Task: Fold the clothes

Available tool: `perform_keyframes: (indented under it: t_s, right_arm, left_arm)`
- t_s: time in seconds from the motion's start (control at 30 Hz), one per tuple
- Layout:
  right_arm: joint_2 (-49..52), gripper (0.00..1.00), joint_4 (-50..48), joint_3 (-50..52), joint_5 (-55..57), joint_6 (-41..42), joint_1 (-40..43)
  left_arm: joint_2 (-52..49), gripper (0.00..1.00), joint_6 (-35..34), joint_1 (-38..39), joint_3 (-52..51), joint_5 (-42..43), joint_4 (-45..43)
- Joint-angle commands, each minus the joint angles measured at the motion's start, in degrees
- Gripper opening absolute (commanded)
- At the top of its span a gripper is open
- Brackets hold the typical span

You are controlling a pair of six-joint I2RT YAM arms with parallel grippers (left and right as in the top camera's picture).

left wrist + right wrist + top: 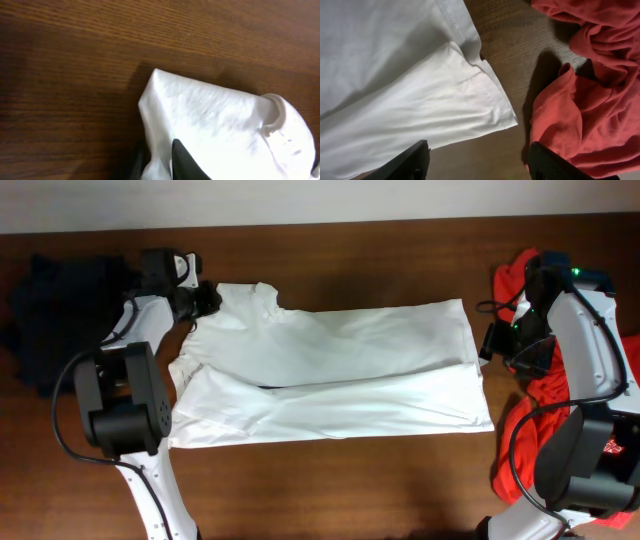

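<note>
My right gripper should next grab the white T-shirt's far hem corner (461,304), matching the far corner between my left gripper's open fingers, to fold the T-shirt's far side over evenly.
The white T-shirt (330,370) lies spread across the middle of the table, its print hidden. My left gripper (200,302) is at the shirt's far left corner by the sleeve and collar, open around a fold of the white cloth (200,125). My right gripper (497,345) is open and empty, just right of the shirt's hem edge (490,95), with bare wood between its fingers (477,160).
An orange-red T-shirt (560,420) is heaped at the right edge under my right arm and shows close in the right wrist view (590,85). A dark garment pile (55,310) sits at the far left. The table's back edge (320,225) runs along the top.
</note>
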State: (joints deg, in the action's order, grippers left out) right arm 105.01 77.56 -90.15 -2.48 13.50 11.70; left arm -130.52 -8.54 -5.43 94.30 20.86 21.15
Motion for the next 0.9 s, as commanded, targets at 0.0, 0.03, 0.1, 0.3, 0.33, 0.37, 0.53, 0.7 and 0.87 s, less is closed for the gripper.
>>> perform_keyframes:
  t_s: [0.0, 0.03, 0.1, 0.3, 0.33, 0.37, 0.53, 0.7, 0.87]
  right_arm:
    - [-0.1, 0.67, -1.0, -0.1, -0.1, 0.3, 0.3]
    - [-0.1, 0.67, -1.9, -0.1, -0.1, 0.3, 0.3]
    - [-0.1, 0.67, -4.5, -0.1, -0.8, -1.4, 0.3]
    - [2.1, 0.68, -17.9, -0.1, -6.2, -6.1, 0.3]
    - [2.4, 0.68, -18.6, -0.1, -6.6, -6.1, 0.3]
    - [3.1, 0.68, -19.1, -0.1, -7.5, -5.9, 0.2]
    - [5.3, 0.68, -18.7, 0.0, -8.0, -6.0, -0.8]
    - [5.4, 0.68, -19.1, 0.1, -8.0, -6.0, -2.4]
    - [5.4, 0.68, -19.2, 0.1, -7.8, -6.0, -2.8]
  left_arm:
    - [-0.5, 0.09, 0.2, 0.1, 2.6, 1.3, 0.0]
    - [-0.3, 0.08, 0.2, 0.1, 3.4, 2.2, 0.1]
    - [0.0, 0.08, 0.2, 0.0, 5.9, 4.2, 1.3]
    - [0.5, 0.09, 0.2, 0.0, 10.6, 4.8, 9.4]
    - [0.4, 0.11, 0.3, 0.0, 10.6, 4.6, 10.9]
    - [0.3, 0.11, 0.3, 0.0, 10.6, 4.0, 12.0]
    - [0.1, 0.37, 0.4, 0.2, 10.6, -1.9, 12.5]
    - [-2.5, 0.38, 0.4, 0.7, 10.6, -3.8, 12.5]
    - [-4.8, 0.26, 0.4, 1.2, 10.6, -3.6, 12.1]
